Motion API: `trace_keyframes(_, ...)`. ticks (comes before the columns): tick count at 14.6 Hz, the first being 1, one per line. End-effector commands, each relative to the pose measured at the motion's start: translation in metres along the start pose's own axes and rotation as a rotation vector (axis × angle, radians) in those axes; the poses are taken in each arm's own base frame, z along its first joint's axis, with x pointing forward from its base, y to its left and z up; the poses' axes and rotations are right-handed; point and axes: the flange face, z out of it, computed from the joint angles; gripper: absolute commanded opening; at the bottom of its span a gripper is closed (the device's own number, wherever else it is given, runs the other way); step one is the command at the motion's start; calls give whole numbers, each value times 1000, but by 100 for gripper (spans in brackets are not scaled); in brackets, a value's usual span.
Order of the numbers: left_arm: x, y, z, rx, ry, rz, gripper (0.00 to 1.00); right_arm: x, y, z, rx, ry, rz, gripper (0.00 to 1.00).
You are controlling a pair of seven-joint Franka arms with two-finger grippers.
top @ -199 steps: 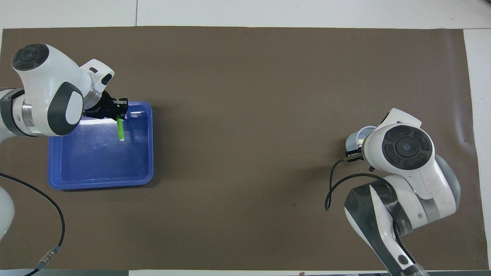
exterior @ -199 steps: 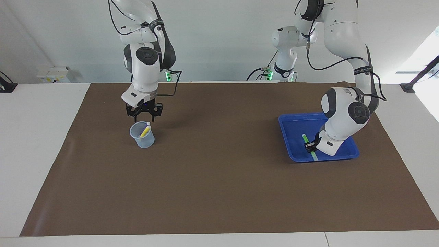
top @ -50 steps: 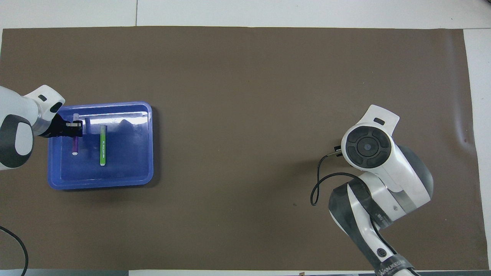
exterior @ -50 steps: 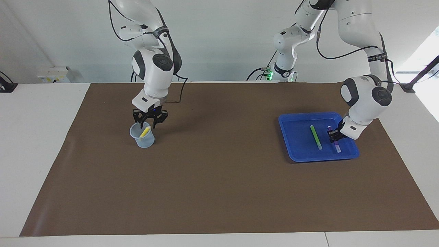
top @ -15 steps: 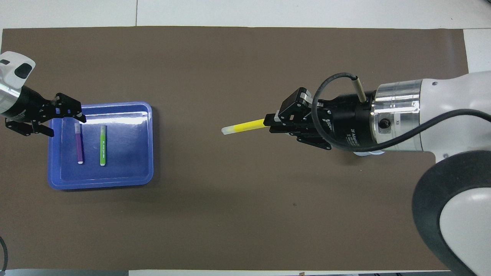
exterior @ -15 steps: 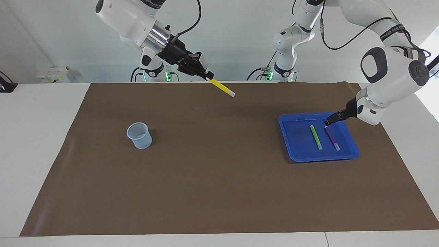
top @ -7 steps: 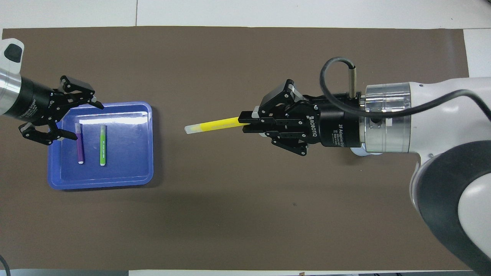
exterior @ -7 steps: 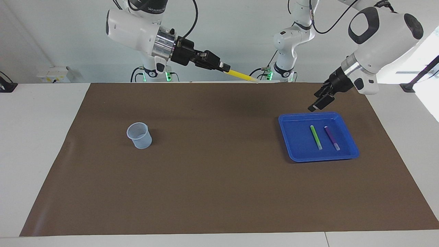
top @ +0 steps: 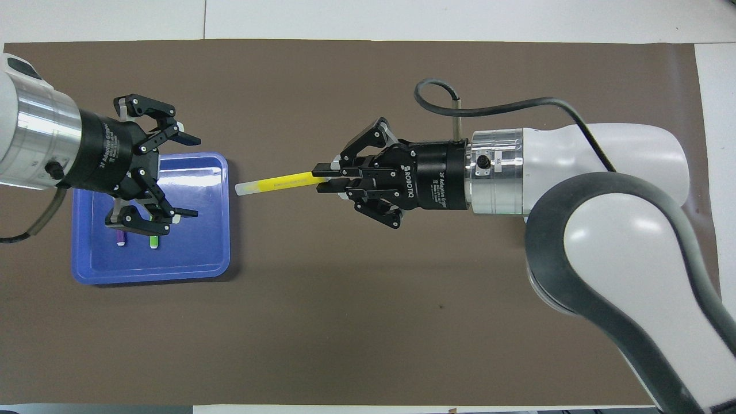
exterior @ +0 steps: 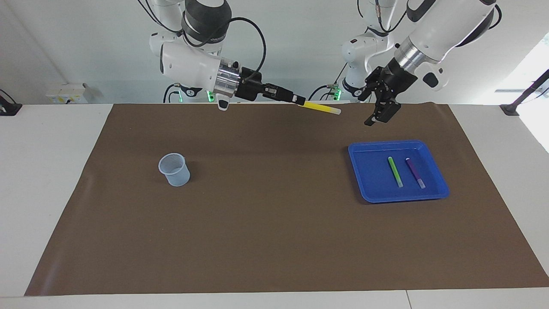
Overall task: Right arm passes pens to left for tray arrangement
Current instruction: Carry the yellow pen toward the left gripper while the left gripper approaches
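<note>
My right gripper's fingers already cover one end of the yellow pen. My left gripper needs to grab the pen by its exposed pale-tipped end [top: 252,187] next.
My right gripper [exterior: 300,101] is shut on the end of the yellow pen [exterior: 321,107] and holds it level, high over the middle of the mat. The pen's pale tip points toward the left arm's end. In the overhead view, the right gripper [top: 323,179] and the yellow pen [top: 276,184] show clearly. My left gripper [exterior: 381,112] is open and empty in the air, facing the pen tip with a gap between them. In the overhead view, the left gripper [top: 192,177] is over the blue tray [top: 218,270]. The green pen [exterior: 395,171] and purple pen [exterior: 415,172] lie side by side in the tray [exterior: 369,189].
A small translucent bluish cup [exterior: 174,169] stands empty on the brown mat [exterior: 274,223] toward the right arm's end; the right arm hides it in the overhead view. Bare white tabletop surrounds the mat.
My right gripper has carried the yellow pen farther toward the left arm's end. My left gripper has risen from the tray and swung toward the pen tip, and is now open.
</note>
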Motion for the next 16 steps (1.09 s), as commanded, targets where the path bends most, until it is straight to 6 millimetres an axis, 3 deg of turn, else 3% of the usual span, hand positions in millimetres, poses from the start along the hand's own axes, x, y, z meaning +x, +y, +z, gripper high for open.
trace_keyframes(1, -50, -23, -6, -51, 54, -112, 100, -2, -2, 5, 26, -8, 30, 0)
trace_keyframes(3, -73, -32, 1, -79, 61, -213, 100, -3, -2, 7, 24, -12, 31, 0)
trace_keyframes(6, -89, -40, 11, -96, 63, -224, 100, -8, -1, 15, 30, 0, 29, 0)
trace_keyframes(10, -82, -38, 40, -160, 57, -262, 100, -11, 0, 19, 29, 5, 27, 0)
trace_keyframes(16, -79, -34, 28, -163, 52, -263, 100, -15, 1, 24, 21, 16, 8, 0)
